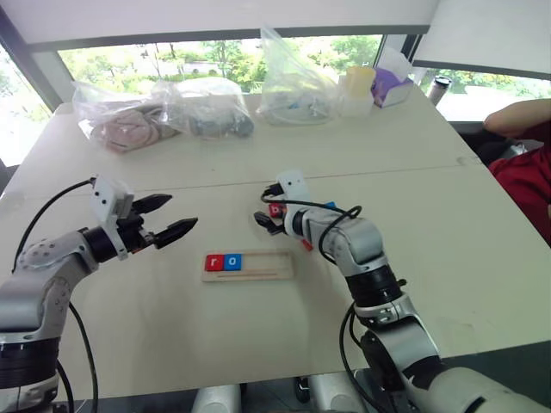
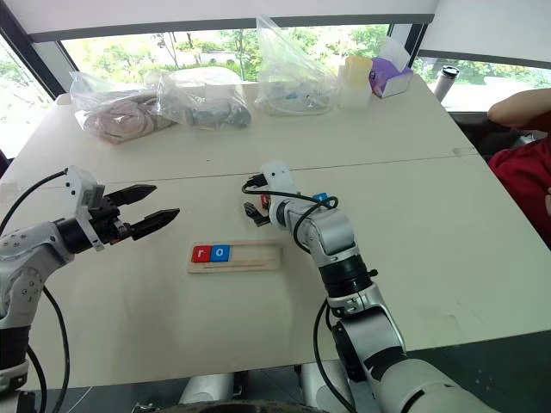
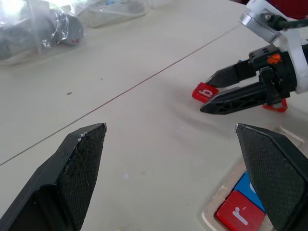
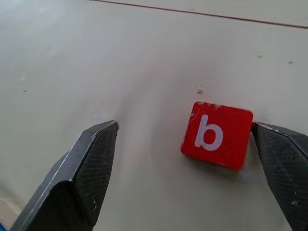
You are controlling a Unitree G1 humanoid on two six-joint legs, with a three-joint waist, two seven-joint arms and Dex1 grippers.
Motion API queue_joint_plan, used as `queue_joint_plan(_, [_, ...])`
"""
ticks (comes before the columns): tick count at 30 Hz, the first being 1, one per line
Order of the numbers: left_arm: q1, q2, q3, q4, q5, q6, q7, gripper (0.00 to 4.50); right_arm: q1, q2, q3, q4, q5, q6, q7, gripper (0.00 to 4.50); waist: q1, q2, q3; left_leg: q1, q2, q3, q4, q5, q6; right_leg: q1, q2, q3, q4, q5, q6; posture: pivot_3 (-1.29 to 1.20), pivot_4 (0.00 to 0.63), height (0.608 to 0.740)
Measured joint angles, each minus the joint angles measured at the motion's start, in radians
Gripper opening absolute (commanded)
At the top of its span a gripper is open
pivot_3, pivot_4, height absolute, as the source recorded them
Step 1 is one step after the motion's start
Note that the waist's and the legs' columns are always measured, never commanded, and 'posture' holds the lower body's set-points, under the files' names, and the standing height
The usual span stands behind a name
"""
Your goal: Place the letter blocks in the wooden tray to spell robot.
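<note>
My right gripper's fingers reach the tabletop around the red b tile (image 4: 217, 135), so it is now time to close, which would catch the tile.
The wooden tray (image 1: 258, 267) lies on the table in front of me, with a red "r" tile (image 1: 213, 262) and a blue "o" tile (image 1: 232, 261) at its left end. Just beyond the tray, a red "b" tile (image 4: 217, 134) lies flat on the table between the open fingers of my right gripper (image 4: 184, 126), close to one fingertip (image 4: 279, 144). Behind the right wrist, a blue tile (image 1: 331, 206) peeks out. A red tile (image 1: 306, 244) is partly hidden under that arm. My left gripper (image 1: 183, 211) hovers open and empty to the left of the tray.
Clear plastic bags (image 1: 129, 120) with items, a yellow cup (image 1: 360, 86) and a purple box (image 1: 392, 86) line the table's far side. A person's red sleeve (image 1: 525, 172) is at the right edge. A seam (image 1: 413, 165) runs across the table.
</note>
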Motion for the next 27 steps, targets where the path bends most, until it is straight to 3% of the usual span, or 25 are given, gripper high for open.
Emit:
queue_joint_plan(3, [-0.002,-0.013,-0.005,0.000,0.007,-0.011,0.018,4.50,0.000,0.017,0.003,0.025,-0.028,-0.030,-0.014,3.55,-0.001,-0.001,0.000,0.000,0.000,0.001,0.000,0.000,0.000,0.001,-0.001,0.000,-0.001,0.000,0.000,0.00,0.150,0.740])
queue_joint_plan(7, [-0.005,-0.022,-0.022,0.001,0.016,-0.026,0.027,4.50,0.000,0.021,-0.008,0.061,-0.061,-0.073,-0.029,1.46,-0.002,-0.001,-0.001,0.001,0.000,0.001,0.000,0.000,0.000,0.001,0.000,0.000,-0.001,0.000,0.000,0.00,0.150,0.740])
queue_joint_plan(8, [-0.007,-0.025,-0.023,0.002,0.017,-0.029,0.027,4.50,0.000,0.021,-0.011,0.062,-0.064,-0.078,-0.030,1.14,-0.003,-0.001,-0.001,0.001,0.000,0.001,0.000,0.000,0.000,0.001,0.000,0.000,-0.001,0.000,0.000,0.00,0.150,0.740])
queue_joint_plan(14, [-0.031,-0.042,-0.064,0.012,0.030,-0.049,0.026,4.50,0.042,-0.045,-0.016,-0.053,-0.072,-0.056,-0.012,1.16,0.004,0.000,0.000,-0.001,-0.001,0.000,0.000,0.000,0.000,0.000,-0.001,0.000,-0.001,0.000,0.001,0.00,0.150,0.740])
queue_joint_plan(20, [-0.037,-0.057,-0.115,0.006,0.030,-0.046,0.014,4.50,0.172,-0.216,-0.174,-0.515,-0.060,0.143,-0.012,1.16,0.008,-0.001,-0.001,-0.002,-0.002,0.000,-0.001,0.000,0.000,0.001,-0.003,0.000,-0.004,-0.001,0.002,0.00,0.150,0.740])
queue_joint_plan(22, [-0.042,-0.058,-0.136,0.010,0.035,-0.047,0.005,4.50,0.241,-0.217,-0.229,-0.632,-0.060,0.261,-0.027,1.16,0.005,-0.001,-0.001,-0.002,-0.001,0.000,-0.001,0.000,0.000,0.001,-0.001,0.000,-0.003,-0.001,0.002,0.00,0.150,0.740])
queue_joint_plan(27, [-0.109,-0.069,-0.189,0.058,0.056,-0.057,-0.029,4.50,0.403,-0.090,-0.340,-0.852,-0.082,0.503,-0.089,1.16,-0.001,-0.001,-0.001,0.001,0.000,-0.001,-0.001,0.000,0.001,0.001,0.002,0.000,-0.002,-0.002,0.001,0.00,0.150,0.740])
